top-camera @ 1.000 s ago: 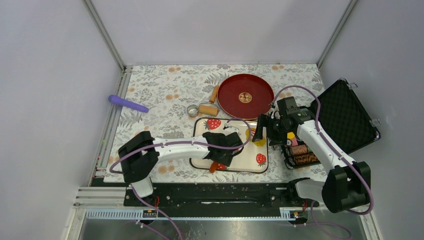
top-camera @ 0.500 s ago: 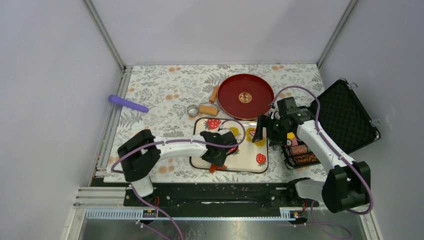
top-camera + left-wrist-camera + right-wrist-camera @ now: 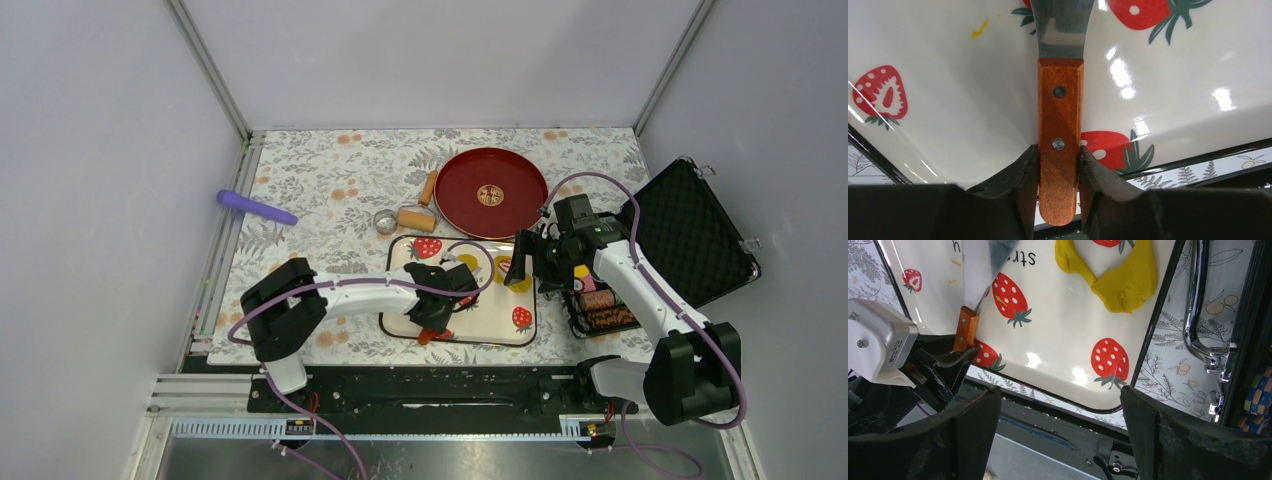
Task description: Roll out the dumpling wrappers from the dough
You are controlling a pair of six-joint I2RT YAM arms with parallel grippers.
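Observation:
My left gripper will take the metal-bladed scraper (image 3: 1063, 25) off the tray if I lift it now, because my fingers are closed on the scraper's wooden handle.
A flattened patch of yellow dough (image 3: 1128, 280) lies on the white strawberry-print tray (image 3: 492, 318), near its right side (image 3: 518, 283). A small round yellow piece (image 3: 467, 262) lies further left on the tray; I cannot tell if it is a dumpling wrapper. My left gripper (image 3: 1058, 150) is shut on the wooden handle (image 3: 1060, 110) of a metal-bladed scraper (image 3: 1063, 25) at the tray's near left edge (image 3: 432, 322). The blade points across the tray. My right gripper (image 3: 1059, 392) hangs open above the tray's right edge (image 3: 522, 265), holding nothing.
A red round plate (image 3: 490, 192) sits behind the tray. Left of it lie a wooden roller (image 3: 415, 217) and a metal ring cutter (image 3: 385, 221). A purple rolling pin (image 3: 257, 207) lies far left. An open black case (image 3: 690, 235) and a tool basket (image 3: 600, 305) stand right.
My left gripper has drawn back slightly left toward the tray's near edge, and its jaws have narrowed onto the scraper handle. The right arm has barely moved.

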